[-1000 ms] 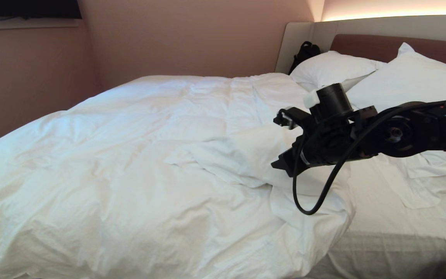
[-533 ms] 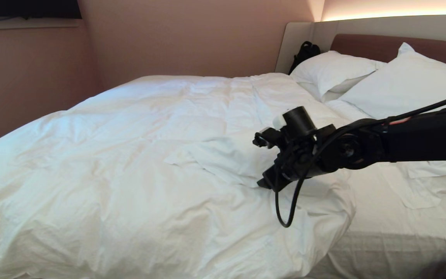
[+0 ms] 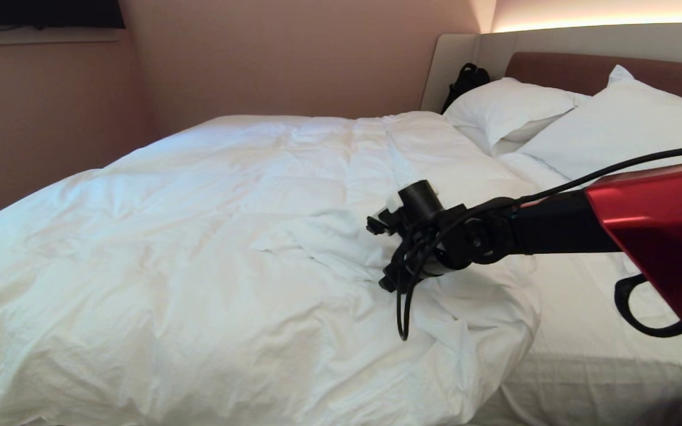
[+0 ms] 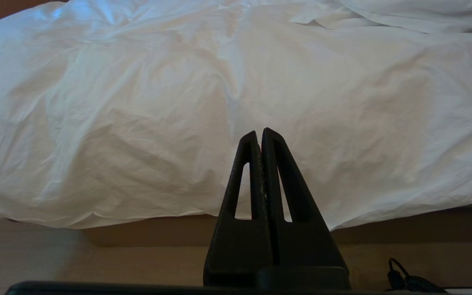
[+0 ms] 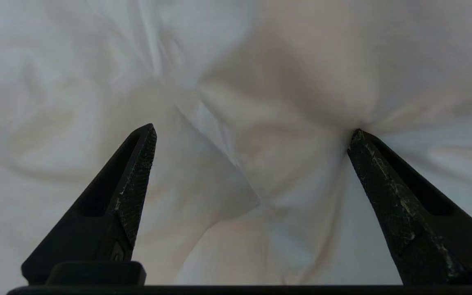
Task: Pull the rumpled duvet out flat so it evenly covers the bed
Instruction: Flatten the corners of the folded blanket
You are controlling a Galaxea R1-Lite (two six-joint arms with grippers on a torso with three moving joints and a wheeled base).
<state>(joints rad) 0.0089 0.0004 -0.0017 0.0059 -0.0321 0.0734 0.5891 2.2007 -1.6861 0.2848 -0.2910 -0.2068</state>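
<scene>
My right gripper grabs the duvet by its folded-back corner (image 3: pixel 351 254) next, to pull the duvet out flat over the bare sheet (image 3: pixel 578 312).
The white duvet (image 3: pixel 199 236) lies rumpled over the left and middle of the bed (image 3: pixel 589 331), with a corner folded back on itself (image 3: pixel 341 236) near the middle. It leaves the sheet bare on the right. My right gripper (image 3: pixel 376 255) reaches out over that folded corner. In the right wrist view the right gripper (image 5: pixel 253 130) is open wide, with the duvet (image 5: pixel 260 82) right under it and one fingertip (image 5: pixel 359 139) denting the cloth. My left gripper (image 4: pixel 260 131) is shut on nothing, parked low beside the bed and facing the duvet's (image 4: pixel 137 102) hanging side.
Two white pillows (image 3: pixel 507 103) (image 3: pixel 625 124) lean on the padded headboard (image 3: pixel 554 68), with a black bag (image 3: pixel 465 80) behind the far one. Pinkish walls close the left and far sides. The brown bed base (image 4: pixel 96 233) shows under the duvet's hem.
The right arm has reached forward and down, from above the duvet to its folded corner. Its jaws have opened wider. The left gripper has not moved.
</scene>
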